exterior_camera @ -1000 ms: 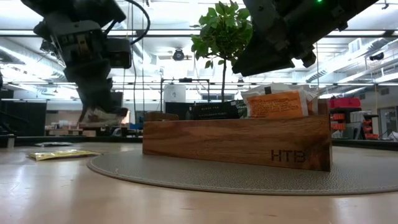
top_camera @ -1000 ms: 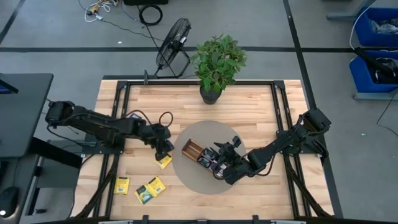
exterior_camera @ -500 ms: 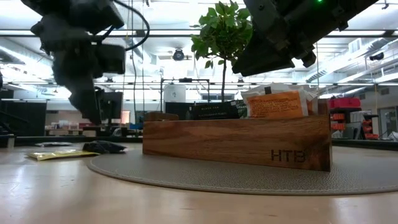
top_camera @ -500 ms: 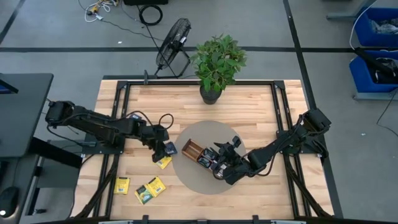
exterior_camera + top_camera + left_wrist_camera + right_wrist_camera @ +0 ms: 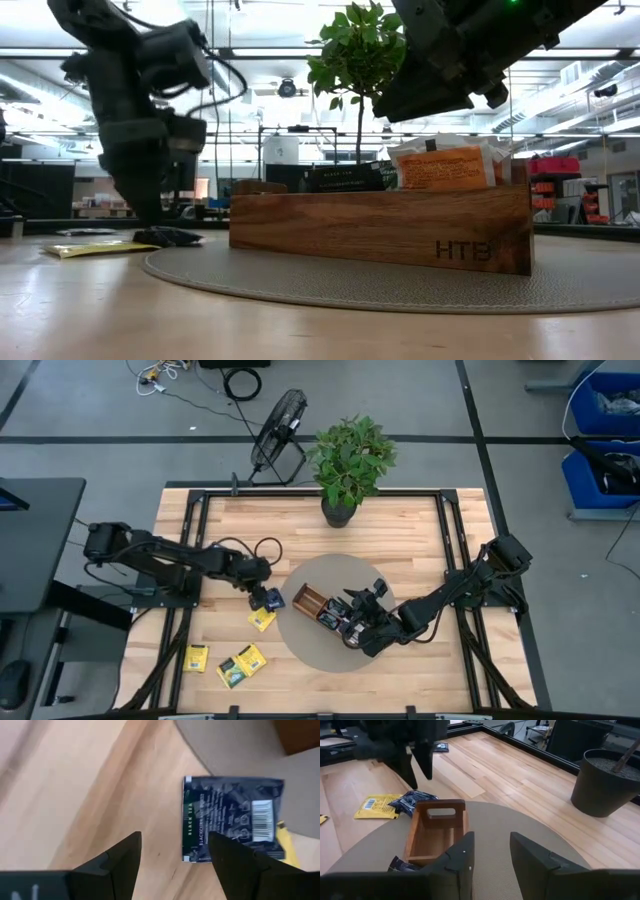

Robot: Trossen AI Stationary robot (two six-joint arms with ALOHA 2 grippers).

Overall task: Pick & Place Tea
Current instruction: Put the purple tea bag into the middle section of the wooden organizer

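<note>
The left gripper will grab the navy tea sachet by its edge next to the "BLACK TEA" print, so that the sachet gets into the wooden tray point(image 5: 300, 732).
A navy tea sachet point(image 5: 232, 825) lies flat, partly on the round grey mat's edge point(image 5: 225, 745) and with one corner over a yellow sachet point(image 5: 289, 851). My left gripper point(image 5: 175, 857) hangs open just above it, touching nothing; the high view shows the left gripper point(image 5: 264, 596) beside the long wooden tray point(image 5: 322, 607). Orange-and-white sachets point(image 5: 445, 168) stand upright in the tray point(image 5: 380, 228). My right gripper point(image 5: 492, 855) hovers open above the tray point(image 5: 437, 827), with nothing between its fingers.
Three more yellow sachets point(image 5: 196, 658) point(image 5: 242, 665) lie near the table's front left. A potted plant point(image 5: 350, 460) stands at the far edge, with a fan point(image 5: 280, 425) on the floor behind it. Bare wood lies to the left of and beyond the mat point(image 5: 335, 575).
My left gripper has opened and let go of the navy sachet, which it held lifted a second ago. The sachet has fallen to the table at the mat's edge, next to the yellow one. My right gripper has kept still.
</note>
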